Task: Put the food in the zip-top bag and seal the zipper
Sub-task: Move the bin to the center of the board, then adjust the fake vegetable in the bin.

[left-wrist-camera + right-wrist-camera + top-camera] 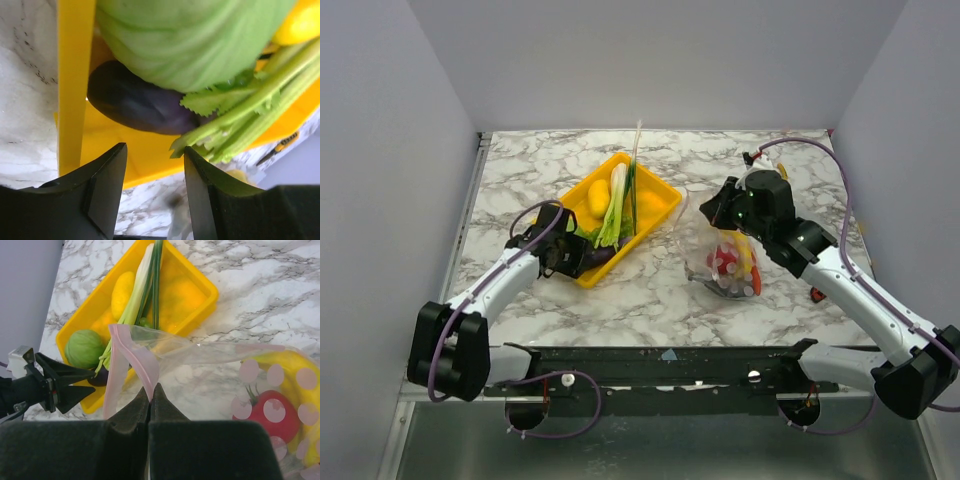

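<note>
I will next grab the eggplant with my left gripper across its exposed thick body (597,257), beside the celery leaves. Then I can turn the eggplant and lay it back down in the bin.
The yellow tray (658,182) holds long green-white celery (617,205), a green cabbage (84,347), a dark purple eggplant (140,102) and yellow pieces. My left gripper (563,250) is open and empty at the tray's near-left corner, its jaws just short of the eggplant and the celery leaves (250,105). My right gripper (150,389) is shut on the pink zipper (140,357) of the clear zip-top bag (720,255) and holds that edge up, right of the tray. A red round fruit (272,415), a yellow banana (295,370) and an orange carrot (756,278) lie inside the bag.
The marble table (650,300) has grey walls at the back and on both sides. A small red object (817,294) lies by the right arm. The tray wall (75,85) stands close to my left finger.
</note>
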Controlling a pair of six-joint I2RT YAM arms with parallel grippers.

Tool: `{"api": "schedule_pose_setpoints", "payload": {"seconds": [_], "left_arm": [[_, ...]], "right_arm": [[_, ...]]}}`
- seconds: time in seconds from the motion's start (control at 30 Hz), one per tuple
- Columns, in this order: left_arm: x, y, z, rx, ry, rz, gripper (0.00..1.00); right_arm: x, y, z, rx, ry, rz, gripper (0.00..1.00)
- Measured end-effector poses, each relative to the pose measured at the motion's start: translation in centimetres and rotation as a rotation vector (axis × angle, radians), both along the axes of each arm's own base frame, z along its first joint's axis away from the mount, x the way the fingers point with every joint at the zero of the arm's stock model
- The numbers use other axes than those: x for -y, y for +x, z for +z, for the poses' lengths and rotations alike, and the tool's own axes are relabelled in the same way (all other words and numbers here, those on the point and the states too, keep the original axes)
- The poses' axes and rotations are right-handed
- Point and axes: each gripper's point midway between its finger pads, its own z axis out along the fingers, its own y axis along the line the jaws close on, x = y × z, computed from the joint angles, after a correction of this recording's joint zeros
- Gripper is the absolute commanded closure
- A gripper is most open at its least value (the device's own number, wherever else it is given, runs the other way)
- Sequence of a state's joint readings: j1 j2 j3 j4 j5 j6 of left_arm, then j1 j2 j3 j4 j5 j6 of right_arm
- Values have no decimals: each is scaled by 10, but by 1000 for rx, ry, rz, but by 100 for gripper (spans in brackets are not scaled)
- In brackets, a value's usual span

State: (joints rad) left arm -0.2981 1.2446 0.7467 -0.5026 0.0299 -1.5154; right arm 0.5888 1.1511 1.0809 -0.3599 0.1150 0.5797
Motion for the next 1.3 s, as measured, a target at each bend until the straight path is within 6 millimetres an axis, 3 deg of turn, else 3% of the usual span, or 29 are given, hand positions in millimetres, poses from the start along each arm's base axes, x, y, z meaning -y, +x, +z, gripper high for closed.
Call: {"api": "schedule_pose_setpoints", "payload": {"seconds": [0.07,0.17,0.37,0.6,0.93,1.07,1.3], "left_arm": [[-1,3,-7,-42,-8,44,47],[-4,5,-20,-90,-3,98,26],[-5,30,-20,-75,-44,176,23],[-9,47,-26,-109,-78,288,33],[-18,44,-40,-208,7,319,49],[-19,44,-42,-217,7,324,69],[-23,40,-38,-163,18,302,68]], "right_arm": [[0,-1,1,3,3,0,100],[1,-1,4,9,6,0,100],[1,-2,5,10,7,-1,99],[1,-2,5,7,11,-3,99],[1,-3,5,4,16,-5,99],[1,-3,5,3,21,-7,99],[2,-4,8,5,27,-9,100]]}}
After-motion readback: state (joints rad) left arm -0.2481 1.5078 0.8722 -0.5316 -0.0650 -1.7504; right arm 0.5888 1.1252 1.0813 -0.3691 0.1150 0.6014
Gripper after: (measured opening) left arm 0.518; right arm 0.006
